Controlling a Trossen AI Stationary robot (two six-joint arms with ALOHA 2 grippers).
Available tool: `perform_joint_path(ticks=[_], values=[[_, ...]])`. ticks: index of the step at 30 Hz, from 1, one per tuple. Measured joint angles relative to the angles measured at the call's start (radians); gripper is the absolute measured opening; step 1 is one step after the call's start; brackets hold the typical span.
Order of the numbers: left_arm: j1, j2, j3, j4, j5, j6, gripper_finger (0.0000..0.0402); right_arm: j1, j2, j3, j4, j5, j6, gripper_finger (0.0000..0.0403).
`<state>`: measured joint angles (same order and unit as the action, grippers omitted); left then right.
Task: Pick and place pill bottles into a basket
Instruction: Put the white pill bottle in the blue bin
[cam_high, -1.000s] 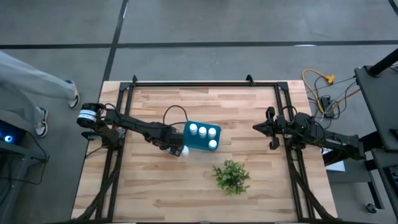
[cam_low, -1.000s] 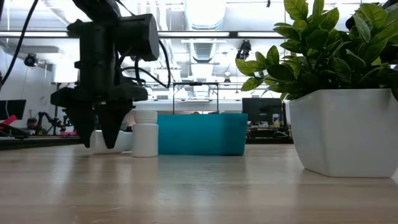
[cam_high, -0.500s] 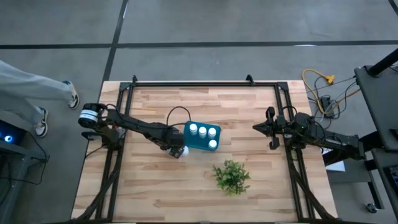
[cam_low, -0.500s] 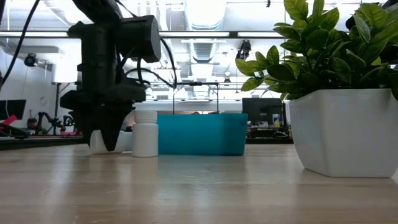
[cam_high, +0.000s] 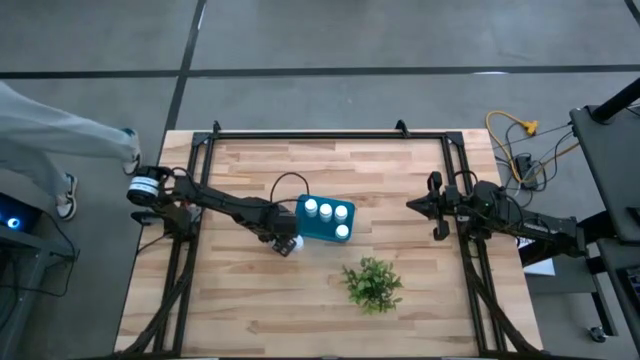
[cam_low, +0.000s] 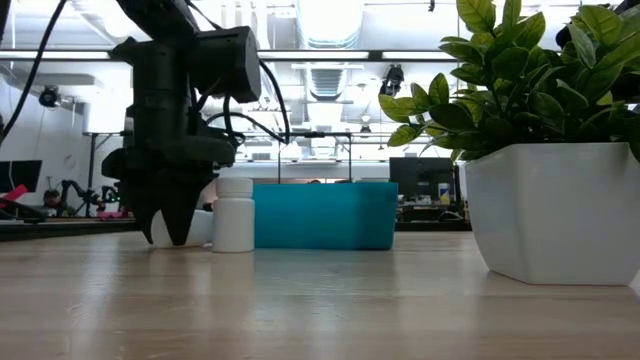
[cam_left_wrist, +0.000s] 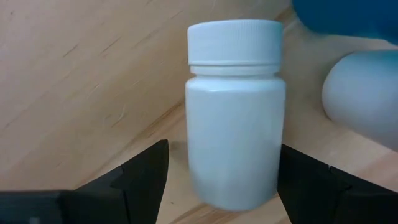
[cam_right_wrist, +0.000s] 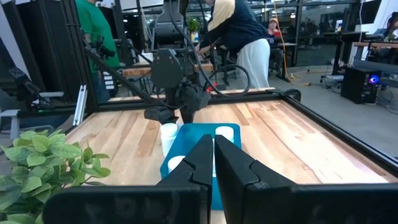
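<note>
My left gripper's fingers are beside the white bottle's body (cam_high: 297, 244) (cam_left_wrist: 235, 140). My left gripper should close, as it would hold the bottle now.
A white pill bottle (cam_left_wrist: 235, 112) lies on its side on the table just left of the teal basket (cam_high: 322, 228). My left gripper (cam_left_wrist: 224, 186) points down over it, open, one finger on either side of the bottle's body; a gap shows beside one finger. A second bottle (cam_low: 233, 213) stands upright right beside it, against the basket's near left corner. Four more bottles (cam_high: 325, 210) stand in the basket. My right gripper (cam_right_wrist: 213, 155) is shut and empty, held level at the table's right edge (cam_high: 437, 207).
A green plant in a white pot (cam_low: 550, 210) (cam_high: 372, 284) stands near the front, right of the basket. A person's legs (cam_high: 60, 140) show beyond the table's left edge, and people stand in the room behind. Bare wood lies at the front left.
My left gripper has rolled about its downward axis over the lying bottle while staying in place; in the low view its two fingertips now line up one behind the other. The bottles and basket have not moved.
</note>
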<state>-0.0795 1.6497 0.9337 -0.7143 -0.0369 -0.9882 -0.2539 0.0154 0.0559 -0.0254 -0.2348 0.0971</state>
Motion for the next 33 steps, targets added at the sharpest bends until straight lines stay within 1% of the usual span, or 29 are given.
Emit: perform_joint_path(ticks=[13, 16, 22, 23, 33], values=[[0.015, 0.000, 0.002, 0.002, 0.000, 0.001, 0.0252, 0.000, 0.000, 0.000, 0.000, 0.000, 0.000, 0.0009], [0.017, 0.000, 0.002, 0.002, 0.000, 0.001, 0.0236, 0.000, 0.000, 0.000, 0.000, 0.000, 0.000, 0.0009], [0.021, 0.000, 0.002, 0.002, 0.005, 0.005, 0.0164, 0.000, 0.000, 0.000, 0.000, 0.000, 0.000, 0.0009], [0.021, 0.000, 0.002, 0.002, 0.005, 0.005, 0.0158, 0.000, 0.000, 0.000, 0.000, 0.000, 0.000, 0.0009], [0.021, 0.000, 0.016, -0.005, 0.028, 0.059, 0.0158, 0.000, 0.000, 0.000, 0.000, 0.000, 0.000, 0.0009]])
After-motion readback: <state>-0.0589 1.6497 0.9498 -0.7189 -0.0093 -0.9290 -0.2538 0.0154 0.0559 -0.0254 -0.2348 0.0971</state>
